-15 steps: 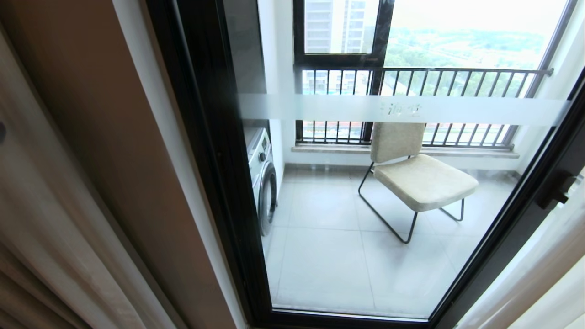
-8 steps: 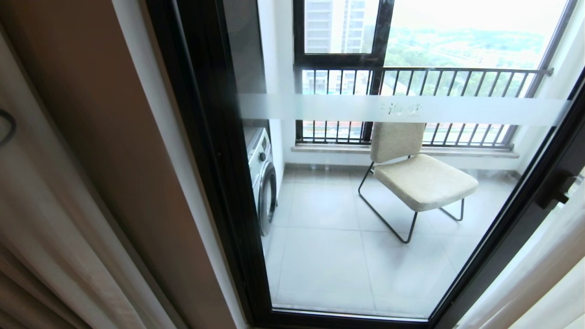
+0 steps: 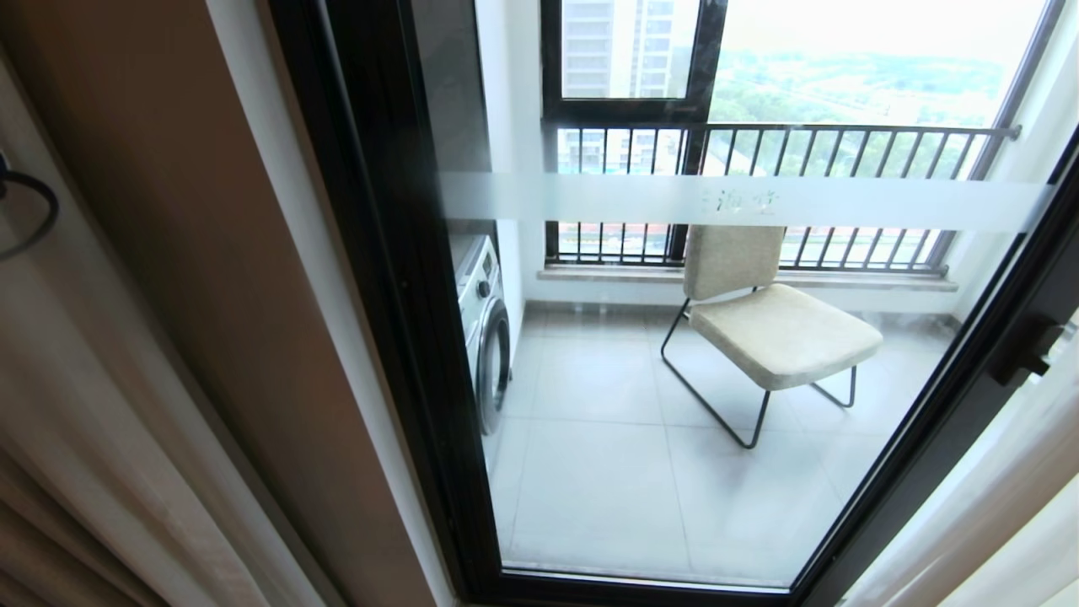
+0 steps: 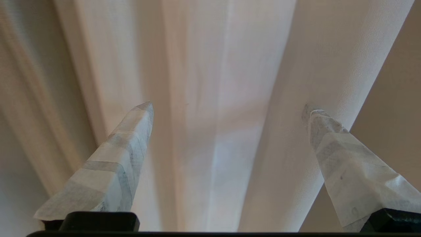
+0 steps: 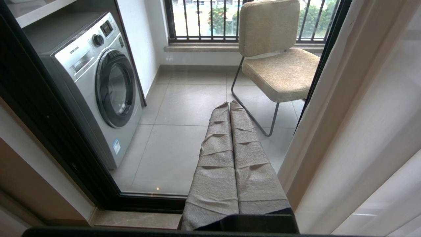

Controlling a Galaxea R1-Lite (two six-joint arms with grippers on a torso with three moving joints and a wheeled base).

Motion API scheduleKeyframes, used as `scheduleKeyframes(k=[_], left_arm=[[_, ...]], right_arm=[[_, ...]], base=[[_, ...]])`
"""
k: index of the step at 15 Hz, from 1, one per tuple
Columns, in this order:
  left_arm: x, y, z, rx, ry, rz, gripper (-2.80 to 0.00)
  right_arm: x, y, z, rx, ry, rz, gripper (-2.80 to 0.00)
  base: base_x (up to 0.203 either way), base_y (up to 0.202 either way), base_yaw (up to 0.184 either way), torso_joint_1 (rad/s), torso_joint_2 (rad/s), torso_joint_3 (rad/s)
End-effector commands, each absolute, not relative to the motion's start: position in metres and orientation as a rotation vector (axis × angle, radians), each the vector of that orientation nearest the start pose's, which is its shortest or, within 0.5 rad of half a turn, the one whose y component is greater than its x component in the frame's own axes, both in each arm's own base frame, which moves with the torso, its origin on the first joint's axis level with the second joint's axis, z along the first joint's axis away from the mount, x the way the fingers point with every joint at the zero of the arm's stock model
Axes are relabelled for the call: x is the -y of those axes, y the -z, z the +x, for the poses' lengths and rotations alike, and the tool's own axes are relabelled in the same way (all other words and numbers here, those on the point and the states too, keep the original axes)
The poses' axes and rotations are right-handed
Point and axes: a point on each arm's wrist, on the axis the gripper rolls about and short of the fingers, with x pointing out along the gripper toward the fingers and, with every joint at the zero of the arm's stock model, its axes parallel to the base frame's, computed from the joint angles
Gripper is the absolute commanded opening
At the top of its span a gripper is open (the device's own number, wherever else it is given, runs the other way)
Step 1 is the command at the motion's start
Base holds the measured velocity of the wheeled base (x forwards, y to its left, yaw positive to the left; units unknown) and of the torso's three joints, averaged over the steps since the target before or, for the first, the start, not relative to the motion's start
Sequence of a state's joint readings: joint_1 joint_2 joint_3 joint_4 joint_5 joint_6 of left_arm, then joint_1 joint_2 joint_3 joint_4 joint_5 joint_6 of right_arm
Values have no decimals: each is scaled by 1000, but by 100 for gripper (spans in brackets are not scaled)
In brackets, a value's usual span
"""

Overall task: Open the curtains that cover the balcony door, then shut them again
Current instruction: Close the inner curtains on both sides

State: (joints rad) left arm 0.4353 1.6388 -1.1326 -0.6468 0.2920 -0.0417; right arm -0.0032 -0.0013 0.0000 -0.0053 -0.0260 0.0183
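Note:
I will close the curtains over the balcony door, so my left gripper will grab the pale folds (image 3: 111, 374) (image 4: 240, 114) beside their free edge.
The curtains hang drawn aside: beige and white pleats (image 3: 76, 405) at the left edge of the head view, a white sheer (image 3: 995, 506) at the lower right. Between them the balcony door (image 3: 607, 472) stands uncovered, its frosted band (image 3: 590, 198) across the glass. In the left wrist view my left gripper (image 4: 227, 106) is open, its taped fingers (image 4: 125, 154) wide apart, facing the pale folds of the curtains (image 4: 210, 65), with several folds between them. My right gripper (image 5: 229, 103) is shut and empty, pointing at the glass beside the right-hand curtains (image 5: 361, 115).
Behind the glass stand a silver washing machine (image 5: 95, 79) on the left and a beige chair (image 3: 775, 329) on black legs. A barred window (image 3: 759, 152) closes the balcony. A black latch (image 3: 1024, 346) sits on the door frame at the right. A black cable loop (image 3: 29, 215) shows at the far left.
The black cable loop at the left edge of the head view has come further into the picture. Door, chair and curtains have not moved.

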Motion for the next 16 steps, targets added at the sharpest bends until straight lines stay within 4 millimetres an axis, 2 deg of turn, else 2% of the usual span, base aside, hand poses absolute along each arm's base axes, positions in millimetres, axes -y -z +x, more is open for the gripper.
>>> scheduleKeyframes(k=[1,5,10,16], left_arm=[[-144,-286,294,145,-713,-30,0],[-158,-287,310,195,-711,-23,0],[-171,-286,310,204,-724,-17,0],[-174,-283,315,205,-681,-31,0]], right_arm=[[1,-76,-23,6,29,18,-280],[1,-76,-23,6,29,18,-280],[0,-76,-23,6,30,18,-280],[1,-76,-23,6,30,18,-280]], base=[[0,0,0,0,0,0],[0,0,0,0,0,0],[0,0,0,0,0,0],[0,0,0,0,0,0]])
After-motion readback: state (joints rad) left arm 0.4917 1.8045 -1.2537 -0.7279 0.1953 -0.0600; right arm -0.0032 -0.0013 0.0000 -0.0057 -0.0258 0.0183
